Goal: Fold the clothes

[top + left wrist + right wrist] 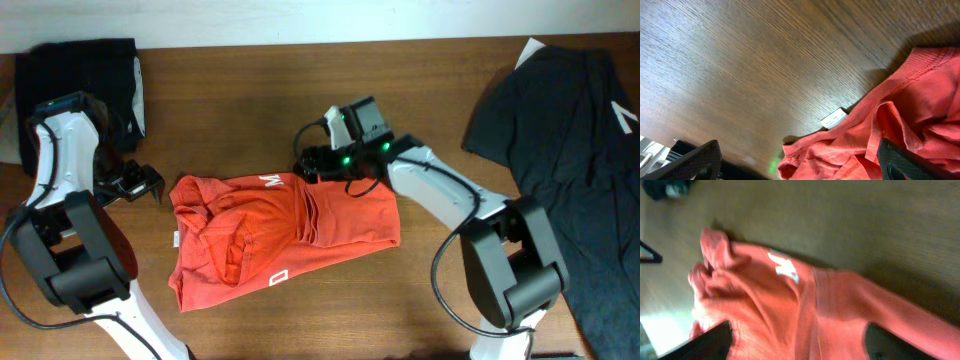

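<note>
My left gripper grabs the red-orange T-shirt (285, 235) by its crumpled left part next. That will leave the T-shirt bunched up in a smaller heap, not yet spread out for folding.
The clothes are one red-orange T-shirt (285, 235) lying crumpled on the wooden table, with bits of white lettering showing. My left gripper (140, 185) is open just off the shirt's left edge, above the table. In the left wrist view its jaws (797, 155) are spread wide over the shirt's hem (900, 125) and a white label (834, 118). My right gripper (310, 165) is open at the shirt's far edge. In the right wrist view its jaws (799, 330) are spread above the rumpled cloth (790, 305), holding nothing.
A black garment (90, 70) lies at the back left corner. A large dark grey garment (560, 130) covers the right side of the table. Bare wood (300, 320) shows in front of the shirt.
</note>
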